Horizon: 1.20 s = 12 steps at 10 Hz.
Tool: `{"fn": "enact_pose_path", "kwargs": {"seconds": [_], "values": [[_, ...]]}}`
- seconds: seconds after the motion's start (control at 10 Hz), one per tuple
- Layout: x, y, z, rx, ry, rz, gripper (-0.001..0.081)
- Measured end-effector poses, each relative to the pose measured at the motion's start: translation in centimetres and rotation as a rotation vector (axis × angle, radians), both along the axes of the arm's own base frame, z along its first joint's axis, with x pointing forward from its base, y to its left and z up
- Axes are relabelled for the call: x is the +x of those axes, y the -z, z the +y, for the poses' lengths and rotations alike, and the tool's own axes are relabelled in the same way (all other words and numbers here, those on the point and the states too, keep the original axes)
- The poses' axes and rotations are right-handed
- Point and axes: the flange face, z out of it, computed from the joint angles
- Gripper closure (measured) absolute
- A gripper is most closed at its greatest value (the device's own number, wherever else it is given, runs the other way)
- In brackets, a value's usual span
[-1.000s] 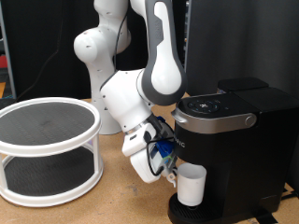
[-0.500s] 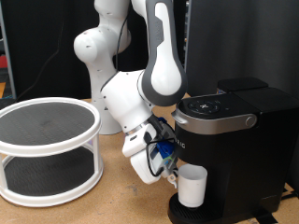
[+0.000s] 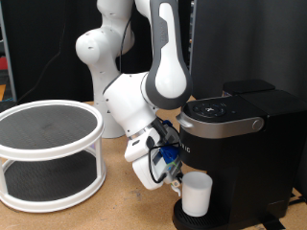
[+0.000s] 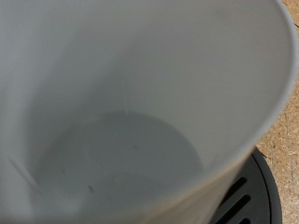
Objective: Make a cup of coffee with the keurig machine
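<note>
The base of the white cup (image 3: 197,194) is on the slotted drip tray (image 3: 197,218) under the spout and the cup would stand there, so I need to open my gripper now.
The white cup (image 3: 197,194) stands under the spout of the black keurig machine (image 3: 240,144), on or just above its drip tray (image 3: 197,218). My gripper (image 3: 176,178) is pressed against the cup's side on the exterior view's left and is shut on the cup. The fingertips themselves are hard to make out. In the wrist view the empty inside of the cup (image 4: 131,121) fills nearly the whole picture, with a corner of the slotted black drip tray (image 4: 245,198) beside it. The machine's top is closed.
A white two-tier round rack (image 3: 48,153) with dark mesh shelves stands at the exterior view's left on the wooden table (image 3: 115,216). The arm's white base (image 3: 101,57) rises behind. A dark panel stands behind the machine.
The cup and my hand have sunk slightly towards the drip tray. Everything else is still.
</note>
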Motion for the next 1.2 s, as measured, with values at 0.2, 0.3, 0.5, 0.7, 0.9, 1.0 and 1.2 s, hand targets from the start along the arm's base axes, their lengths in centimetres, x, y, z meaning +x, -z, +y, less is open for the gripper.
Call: {"fn": "enact_pose_path", "kwargs": {"seconds": [0.2, 0.3, 0.5, 0.7, 0.9, 1.0, 1.2], "values": [[0.0, 0.0, 0.0, 0.000, -0.002, 0.000, 0.0672], [-0.1, 0.0, -0.1, -0.002, -0.011, 0.002, 0.0465], [-1.0, 0.2, -1.1, -0.020, -0.063, 0.030, 0.0288], [-2.7, 0.0, -3.2, -0.013, -0.105, 0.069, 0.0081], [-3.9, -0.9, -5.3, 0.021, -0.115, 0.071, 0.0006], [-4.3, -1.7, -6.3, 0.033, -0.127, 0.071, 0.0006], [-4.8, -2.6, -6.7, 0.055, -0.132, 0.063, -0.0001]]}}
